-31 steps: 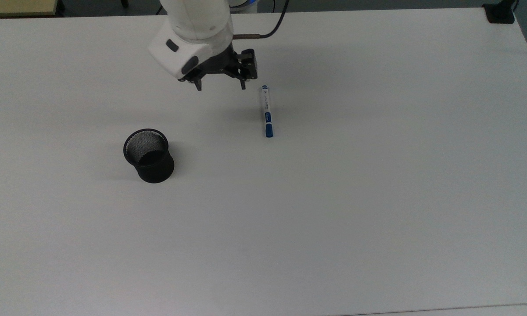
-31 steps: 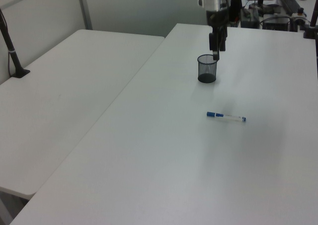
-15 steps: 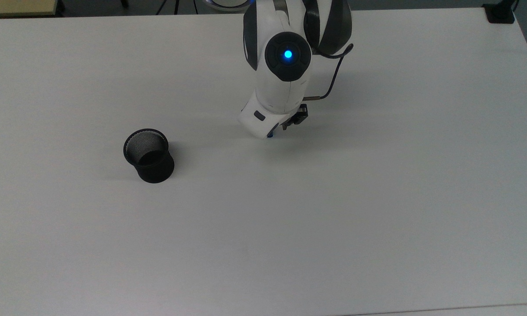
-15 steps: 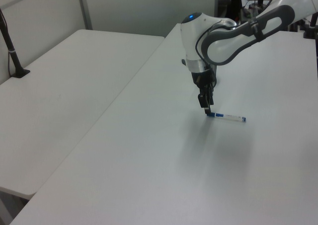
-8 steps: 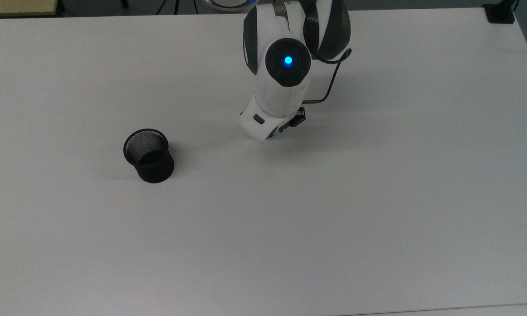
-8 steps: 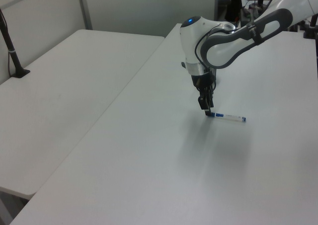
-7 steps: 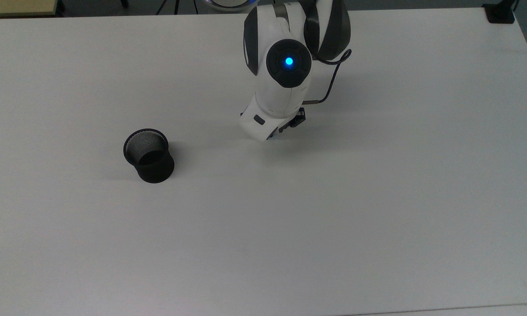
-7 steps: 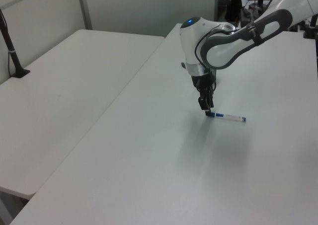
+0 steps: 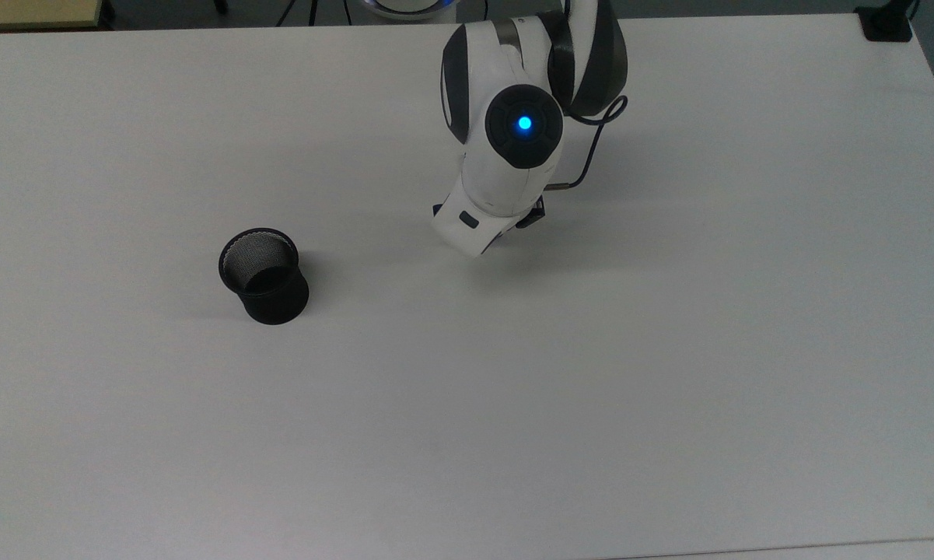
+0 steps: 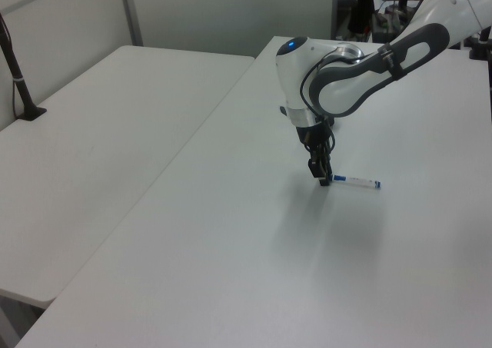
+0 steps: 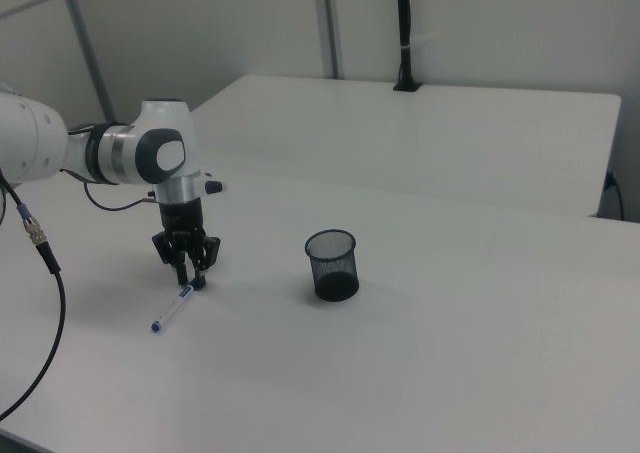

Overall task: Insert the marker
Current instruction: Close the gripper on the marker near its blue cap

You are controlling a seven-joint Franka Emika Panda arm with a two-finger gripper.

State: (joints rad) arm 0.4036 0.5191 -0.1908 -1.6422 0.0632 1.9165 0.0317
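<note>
The marker (image 10: 356, 182) needs to go into the mesh cup, so my gripper should next grab it by its blue-end with the cap (image 10: 338, 178).
The marker (image 10: 356, 182) lies flat on the white table (image 10: 254, 271); it is white with a blue cap. In the right view the marker (image 11: 172, 309) points toward the gripper. My gripper (image 11: 190, 279) points straight down, open, with its fingers low at the table on either side of the marker's cap end. In the left view the gripper (image 10: 324, 181) sits at the marker's left end. The black mesh cup (image 9: 264, 276) stands upright and empty, well off to the top view's left of the arm (image 9: 513, 155). In the right view the cup (image 11: 332, 265) is to the gripper's right.
A second white table (image 10: 92, 133) adjoins on the left view's left, with a black post (image 11: 403, 33) clamped to it. A dark cable (image 11: 45, 303) hangs from the arm at the right view's left edge. A black clamp (image 9: 886, 23) sits on the table's corner.
The arm went down to the marker from above. In the last half second the gripper dropped a little further onto the cap end. Marker and cup have not moved.
</note>
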